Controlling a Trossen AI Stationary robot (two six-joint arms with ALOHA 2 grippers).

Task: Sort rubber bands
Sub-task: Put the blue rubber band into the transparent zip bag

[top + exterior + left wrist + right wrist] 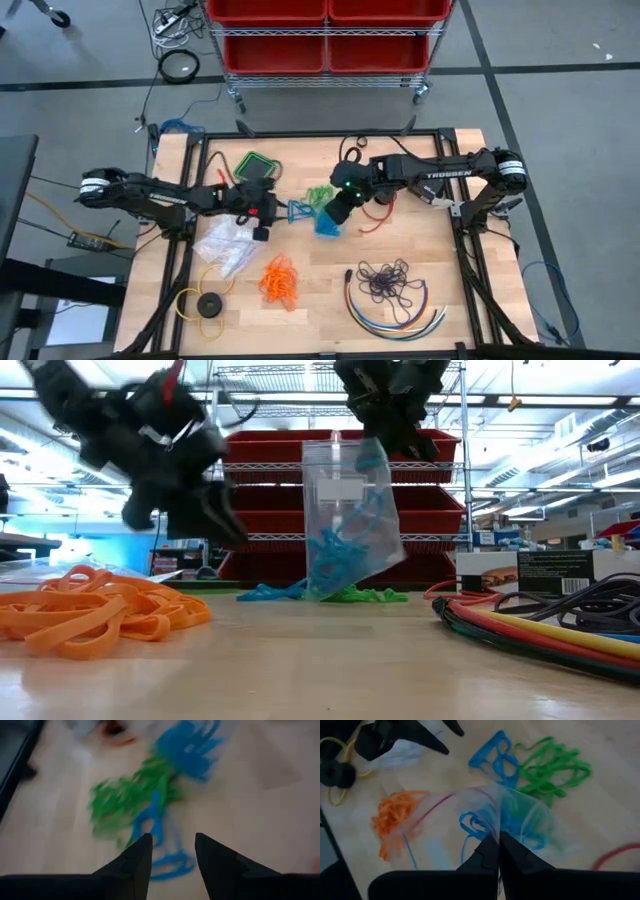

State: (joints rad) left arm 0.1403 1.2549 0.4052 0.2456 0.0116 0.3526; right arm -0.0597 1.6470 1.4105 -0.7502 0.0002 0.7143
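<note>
The loose blue bands lie tangled against the green heap [318,193]. So my left gripper grabs them next by the blue bands' loop sticking out over empty wood.
My right gripper [498,845] is shut on a clear plastic bag [345,530] with blue rubber bands inside, above the table's middle. Loose blue bands [298,210] lie on the wood beside a green bunch [318,193]. An orange bunch [280,278] lies toward the near edge, and a dark purple bunch [385,280] near right. My left gripper [170,850] hangs open just left of the loose blue bands [160,845], with nothing between its fingers. My right gripper pinches the clear bag's top edge [496,827] between its two shut fingers, which come slanting down from the table's right. The bag hangs below the fingers with the blue bands gathered in its lower part [335,565]. Whether its bottom touches the table cannot be told.
Empty clear bags [225,245] lie left of the orange bunch. A yellow ring with a black disc [205,303] sits near left, curved multicoloured cables [395,312] near right, a red band [375,218] under my right arm, and a green-rimmed thing [258,165] at the far left.
</note>
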